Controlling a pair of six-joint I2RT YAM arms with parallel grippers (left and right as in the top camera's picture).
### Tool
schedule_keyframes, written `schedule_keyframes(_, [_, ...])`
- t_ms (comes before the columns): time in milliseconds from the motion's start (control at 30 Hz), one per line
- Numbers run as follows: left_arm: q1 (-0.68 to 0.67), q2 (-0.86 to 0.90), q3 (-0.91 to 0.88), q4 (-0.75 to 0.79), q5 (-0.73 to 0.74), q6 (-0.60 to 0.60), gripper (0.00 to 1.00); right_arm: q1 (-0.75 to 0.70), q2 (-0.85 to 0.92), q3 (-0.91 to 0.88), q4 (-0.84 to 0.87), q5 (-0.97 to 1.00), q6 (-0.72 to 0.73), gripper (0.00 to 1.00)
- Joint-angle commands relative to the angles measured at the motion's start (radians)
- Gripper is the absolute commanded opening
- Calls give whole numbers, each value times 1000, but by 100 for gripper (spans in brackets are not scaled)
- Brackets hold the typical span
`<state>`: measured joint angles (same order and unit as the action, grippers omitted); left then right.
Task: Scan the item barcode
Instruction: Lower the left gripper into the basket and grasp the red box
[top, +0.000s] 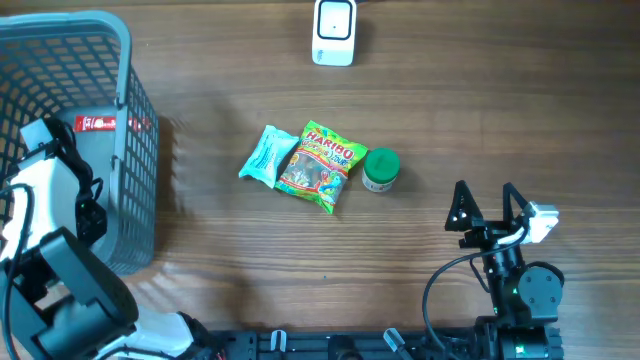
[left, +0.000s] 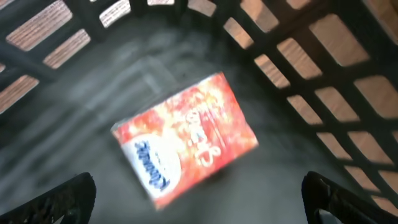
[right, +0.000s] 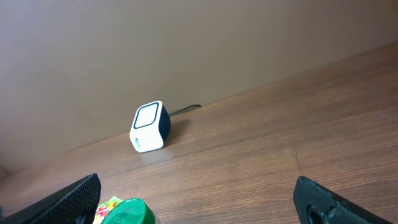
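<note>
The red and white packet (top: 109, 123) will be grabbed next by its opposite sides with my left gripper, so the packet's bottom stays uncovered to face the barcode scanner (top: 333, 32).
The white barcode scanner (top: 333, 32) stands at the table's far edge, also seen in the right wrist view (right: 149, 127). Three items lie mid-table: a teal packet (top: 268, 156), a Haribo bag (top: 321, 166) and a green-lidded jar (top: 381, 169). My right gripper (top: 486, 205) hovers open and empty just right of the jar, whose lid (right: 127, 213) shows by its left finger. My left gripper (left: 202, 199) hangs open inside the grey basket (top: 135, 110), above a red and white packet (left: 186, 134) lying flat on the basket floor, not touching it.
The basket fills the left side of the table, its mesh walls (left: 292, 56) close around my left gripper. The scanner's cable (right: 186, 109) runs along the back wall. Bare wood (top: 520, 110) lies between the items and the scanner.
</note>
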<state>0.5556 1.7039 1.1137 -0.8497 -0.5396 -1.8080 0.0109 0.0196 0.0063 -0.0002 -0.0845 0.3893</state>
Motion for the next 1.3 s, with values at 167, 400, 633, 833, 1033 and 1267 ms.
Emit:
schedule_keyframes(167, [45,138,-8,17,-11,0,100,3,-2,-1,3,10,6,99])
schedule_keyframes(400, [65,126,-5,64,5,-8,100,3,-2,-1,3,10,6,100])
schedule_keyframes(633, [212,116,-5,35,224,-29,100,3,-2,-1,3,10,6,100])
schedule_keyframes(833, [238,118,-5,8,298,82,87,3,-2,-1,3,10,6,100])
schedule_keyframes(1033, [239,113,-5,-1,322,130,9,3,-2,-1,3,10,6,100])
schedule_keyframes(1267, [231,-91,159,-6,427,372,4,3,-2,-1,3,10,6,100])
